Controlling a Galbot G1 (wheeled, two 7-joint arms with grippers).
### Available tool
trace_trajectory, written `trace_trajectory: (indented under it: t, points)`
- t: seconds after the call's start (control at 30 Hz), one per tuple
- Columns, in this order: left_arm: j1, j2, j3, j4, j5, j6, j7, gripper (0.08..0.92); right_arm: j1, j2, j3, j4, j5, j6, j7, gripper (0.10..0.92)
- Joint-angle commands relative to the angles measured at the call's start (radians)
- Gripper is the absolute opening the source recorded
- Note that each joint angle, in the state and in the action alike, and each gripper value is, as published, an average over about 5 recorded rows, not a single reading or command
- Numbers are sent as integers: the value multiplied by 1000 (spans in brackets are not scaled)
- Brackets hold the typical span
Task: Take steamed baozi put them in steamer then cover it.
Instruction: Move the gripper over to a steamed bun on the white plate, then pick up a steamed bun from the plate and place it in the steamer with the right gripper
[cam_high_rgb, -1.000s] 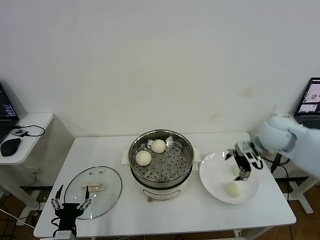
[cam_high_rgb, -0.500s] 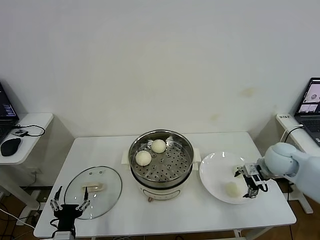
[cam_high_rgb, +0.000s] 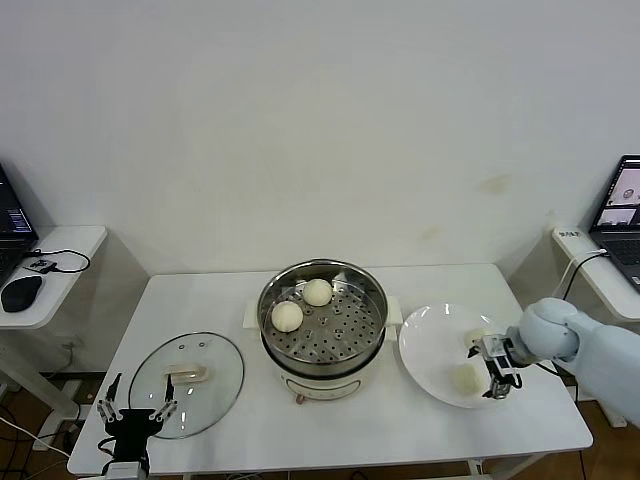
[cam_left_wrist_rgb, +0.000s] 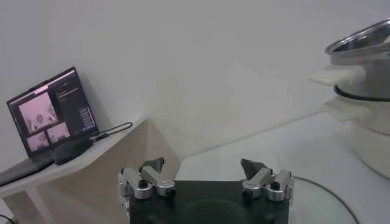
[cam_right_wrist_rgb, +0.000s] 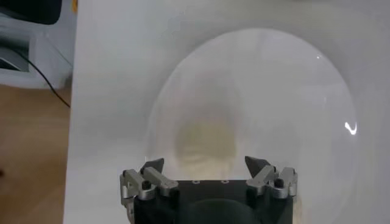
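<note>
I need to fill the steamer's perforated tray (cam_high_rgb: 335, 330), so I will next take hold of the front baozi by its round sides with my right gripper.
The steamer (cam_high_rgb: 322, 322) stands mid-table, uncovered, with two baozi (cam_high_rgb: 317, 292) (cam_high_rgb: 287, 315) on its perforated tray. Two more baozi (cam_high_rgb: 465, 377) (cam_high_rgb: 478, 337) lie on the right part of a white plate (cam_high_rgb: 428, 348). My right gripper (cam_high_rgb: 491, 370) is open and low over the plate's right edge, just right of these buns. In the right wrist view, one baozi (cam_right_wrist_rgb: 204, 141) lies ahead of the open gripper (cam_right_wrist_rgb: 206, 164), apart from it. The cover (cam_high_rgb: 187, 385) lies flat at front left. My left gripper (cam_high_rgb: 132, 414) is open and empty at the cover's near edge.
A side table with a mouse (cam_high_rgb: 20, 292) and a laptop (cam_left_wrist_rgb: 52, 112) stands at the left. Another laptop (cam_high_rgb: 622, 205) sits on a stand at the right. The steamer's side (cam_left_wrist_rgb: 365, 61) shows in the left wrist view.
My right gripper has come down from above the plate to its right edge and edged a little toward the buns. The left arm has barely moved.
</note>
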Motion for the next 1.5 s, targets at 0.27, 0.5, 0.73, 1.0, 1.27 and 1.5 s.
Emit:
trace_trajectory:
  t: [0.27,0.5,0.73,1.0,1.27,1.5]
  points:
    - [0,1,-2,2,0,-1,0,823,-28,64,19,-72,-6,-12,1,798]
    - [-1,-1,-2,1,0,-2,-1,823,-6,65,9,-73,5,-15,-10,695]
    - [0,1,-2,-6,-1,-1,0,823,151,51,-79,-46,68,-22,-54,663]
    - [-1,4,1,-9,-6,-3,-2,823,478,16,-196,7,223,-43,-105,662]
    - [-2,10,1,-16,-13,-4,-2,823,820,97,-392,15,350,-56,-111,662]
    - [-3,13,-1,-20,-17,-3,-1,823,952,295,-495,-2,436,-76,-68,662]
